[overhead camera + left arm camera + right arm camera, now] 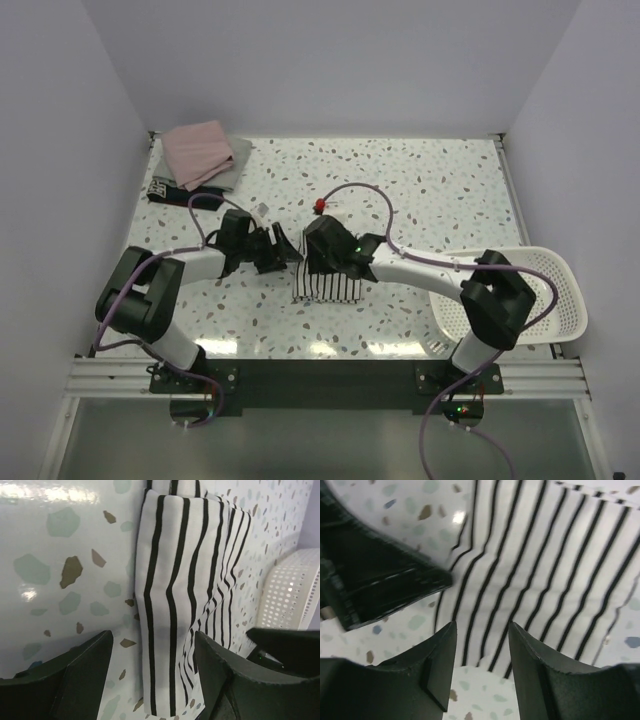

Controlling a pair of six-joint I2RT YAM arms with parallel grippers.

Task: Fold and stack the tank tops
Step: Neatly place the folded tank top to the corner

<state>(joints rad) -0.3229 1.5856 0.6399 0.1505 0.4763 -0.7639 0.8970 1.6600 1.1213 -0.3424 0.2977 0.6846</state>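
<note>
My left gripper grabs the folded striped tank top by its edge facing the pink top (300, 259) (156, 636) next, to stack it still folded.
The white tank top with thin black stripes (327, 286) lies folded at the table's middle. It fills the left wrist view (185, 580) and the right wrist view (545, 575). My left gripper (283, 250) is open at its left edge, the fabric between its fingers (155, 680). My right gripper (322, 262) is open over the top's near edge (482, 655), empty. The dusty pink top (198, 150) lies folded on the grey-green top (232, 172) at the far left, over the dark navy top (170, 190).
A white slotted basket (545, 290) stands at the right edge, also in the left wrist view (290, 590). A small red part is fixed to the right gripper's wrist. Walls close the table at back and sides.
</note>
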